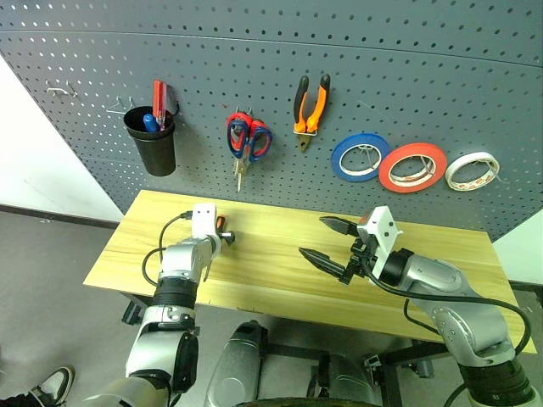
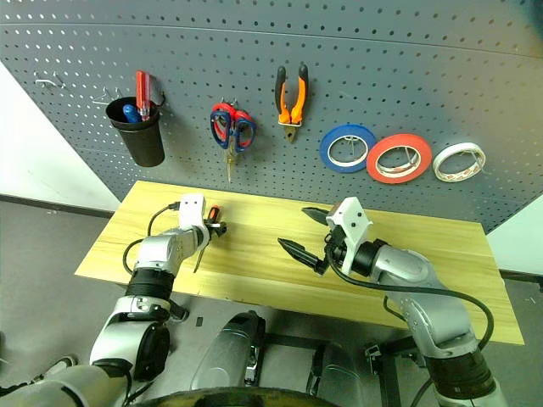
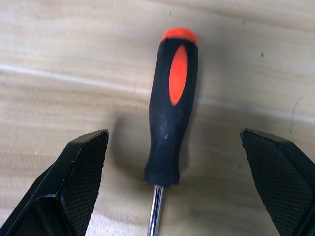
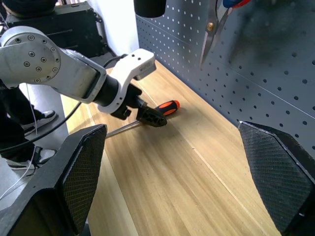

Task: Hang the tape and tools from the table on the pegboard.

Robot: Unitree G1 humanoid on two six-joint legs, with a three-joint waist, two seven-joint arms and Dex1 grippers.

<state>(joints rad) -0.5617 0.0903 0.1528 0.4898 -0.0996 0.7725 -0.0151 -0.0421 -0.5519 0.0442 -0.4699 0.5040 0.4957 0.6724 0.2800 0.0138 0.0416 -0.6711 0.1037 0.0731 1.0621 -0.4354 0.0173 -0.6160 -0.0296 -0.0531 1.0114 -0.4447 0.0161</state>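
Note:
My left gripper needs to close on the screwdriver's black handle (image 1: 221, 224) (image 3: 170, 123) now, as its fingers reach down on both sides of the handle.
A small screwdriver (image 3: 172, 103) with an orange-and-black handle lies flat on the wood table (image 1: 271, 275), near its far left part. My left gripper (image 3: 173, 136) points down at it and is open, its fingers (image 3: 81, 162) on either side of the handle without touching. The right gripper (image 1: 327, 242) hovers open and empty over the middle of the table. On the pegboard (image 1: 254, 51) hang the orange-and-black pliers (image 1: 310, 106), the dark blue scissors (image 1: 260, 141) and the red-orange tape (image 1: 412, 167).
A black cup (image 1: 153, 140) with red and blue screwdrivers hangs at the pegboard's left. The scissors (image 1: 237, 131) have red-and-blue handles. A blue roll (image 1: 361, 157) and a pale roll (image 1: 473, 170) flank the tape.

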